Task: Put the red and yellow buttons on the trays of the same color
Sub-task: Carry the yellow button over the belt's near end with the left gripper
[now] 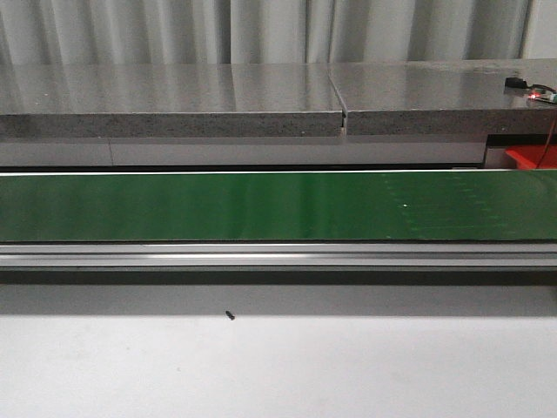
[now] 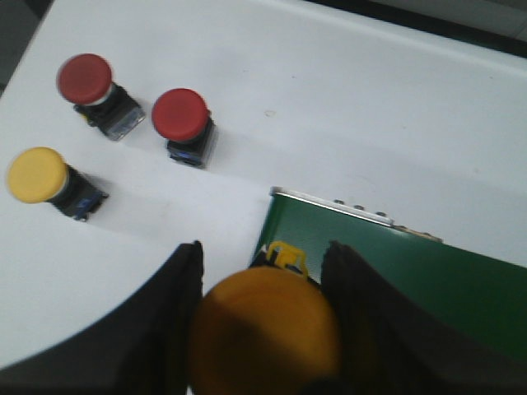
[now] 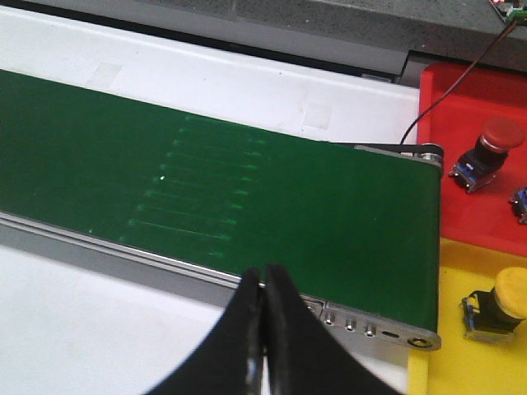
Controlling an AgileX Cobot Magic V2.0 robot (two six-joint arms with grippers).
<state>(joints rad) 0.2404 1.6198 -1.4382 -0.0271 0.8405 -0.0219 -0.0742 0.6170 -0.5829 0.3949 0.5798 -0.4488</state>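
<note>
The yellow button hangs above the green conveyor belt, so my left gripper must keep holding it until it's on the belt. It's too early to let go, and I should lower the button about 9 cm first.
In the left wrist view my left gripper (image 2: 262, 271) is shut on a yellow button (image 2: 263, 333), held over the near end of the green conveyor belt (image 2: 412, 280). Two red buttons (image 2: 84, 78) (image 2: 179, 113) and another yellow button (image 2: 37, 174) stand on the white table beyond. In the right wrist view my right gripper (image 3: 263, 284) is shut with nothing in it, above the belt's front rail. A red tray (image 3: 461, 206) holds a red button (image 3: 498, 136); a yellow tray (image 3: 449, 362) holds a yellow button (image 3: 510, 296). Neither gripper shows in the front view.
The green conveyor belt (image 1: 261, 205) runs across the front view, with an aluminium rail (image 1: 278, 254) in front and a grey stone ledge (image 1: 174, 100) behind. A corner of the red tray (image 1: 533, 155) shows at the right. A thin cable (image 3: 461, 78) crosses the red tray.
</note>
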